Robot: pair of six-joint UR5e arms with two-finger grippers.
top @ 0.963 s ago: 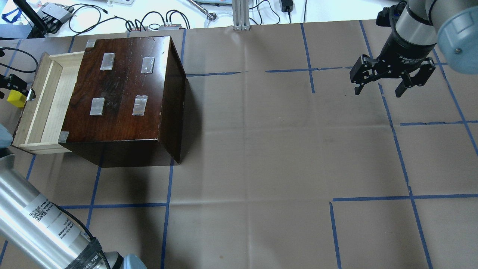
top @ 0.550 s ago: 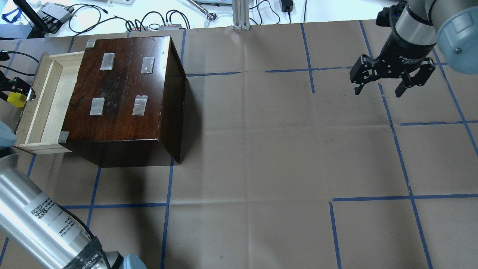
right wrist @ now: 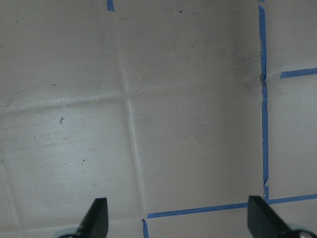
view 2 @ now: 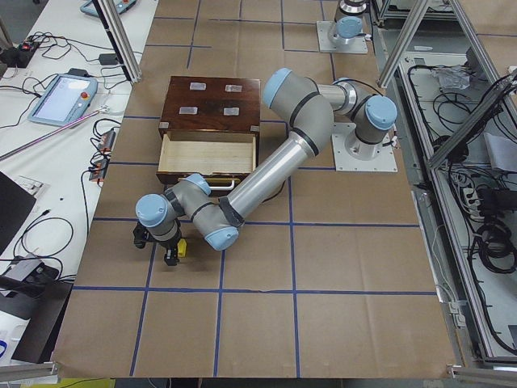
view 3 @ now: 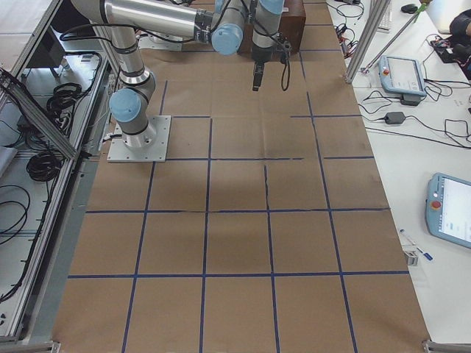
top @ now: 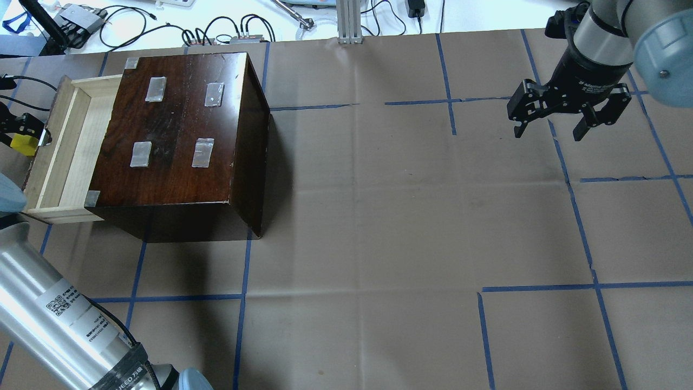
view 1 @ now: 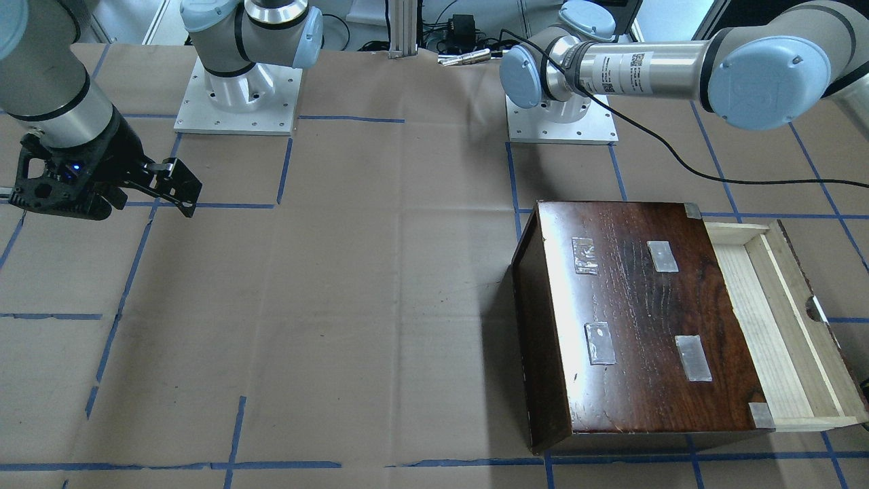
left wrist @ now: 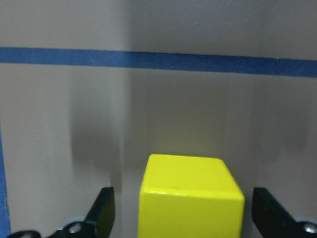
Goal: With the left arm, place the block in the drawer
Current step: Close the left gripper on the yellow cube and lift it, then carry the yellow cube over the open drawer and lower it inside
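Next, my left gripper takes hold of the yellow block by its opposite sides to place it in the open drawer [view 1: 781,319].
The yellow block [left wrist: 190,196] sits on the brown paper just outside the open drawer's [top: 65,141] dark front, near its pull. My left gripper [left wrist: 183,215] is open and straddles the block, with a gap between each finger and the block. In the overhead view the gripper [top: 19,129] is at the far left edge and covers part of the block [top: 23,144]. The drawer [view 1: 781,319] is pulled out of the dark wooden box [top: 178,124] and holds nothing. My right gripper [top: 548,131] is open and empty, above the table at the far right.
The left arm [top: 54,319] comes in at the lower left, its black cable [view 1: 679,166] trailing over the table behind the box. Cables and electronics [top: 227,32] lie beyond the paper's far edge. Blue tape lines [top: 243,298] grid the brown paper.
My left gripper has come over the block, so its fingers now flank and partly cover it in the overhead view. The right arm and the drawer have not moved.
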